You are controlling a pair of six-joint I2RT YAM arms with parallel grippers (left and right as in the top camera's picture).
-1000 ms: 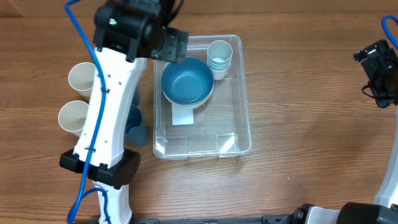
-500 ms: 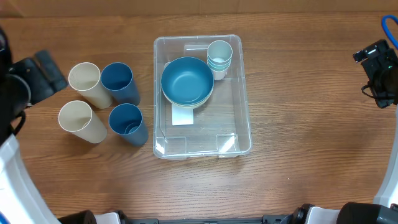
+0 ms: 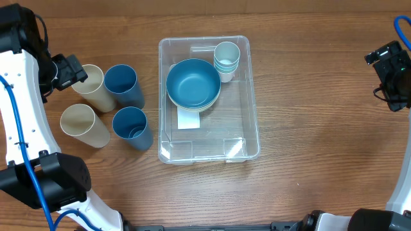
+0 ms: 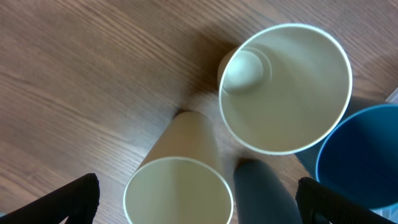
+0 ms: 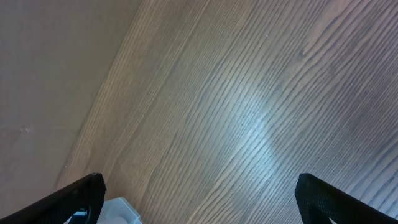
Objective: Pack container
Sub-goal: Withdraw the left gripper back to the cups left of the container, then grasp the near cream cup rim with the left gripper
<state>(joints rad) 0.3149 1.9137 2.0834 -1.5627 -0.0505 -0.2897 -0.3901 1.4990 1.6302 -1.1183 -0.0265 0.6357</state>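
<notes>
I will next grab the upper cream cup by its rim with my left gripper, so the cup's base stays free to stand upright in the container (image 3: 243,122).
The clear rectangular container (image 3: 243,122) sits mid-table. It holds a blue bowl (image 3: 192,83) and a stack of small pale cups (image 3: 227,58). Left of it stand two cream cups (image 3: 90,83) (image 3: 80,122) and two blue cups (image 3: 122,85) (image 3: 131,126). My left gripper (image 3: 66,70) is open beside the upper cream cup. In the left wrist view its jaws (image 4: 199,202) straddle one cream cup (image 4: 177,186), with a second cream cup (image 4: 286,87) and a blue cup (image 4: 367,155) beyond. My right gripper (image 3: 388,67) is open and empty at the far right.
In the right wrist view the open jaws (image 5: 199,199) hang over bare wood, with a corner of the container (image 5: 118,211) at the bottom left. The four tall cups stand close together, nearly touching.
My left arm has swung from above the container's back left corner out to the left and now sits by the cream cups. The right arm has not moved.
</notes>
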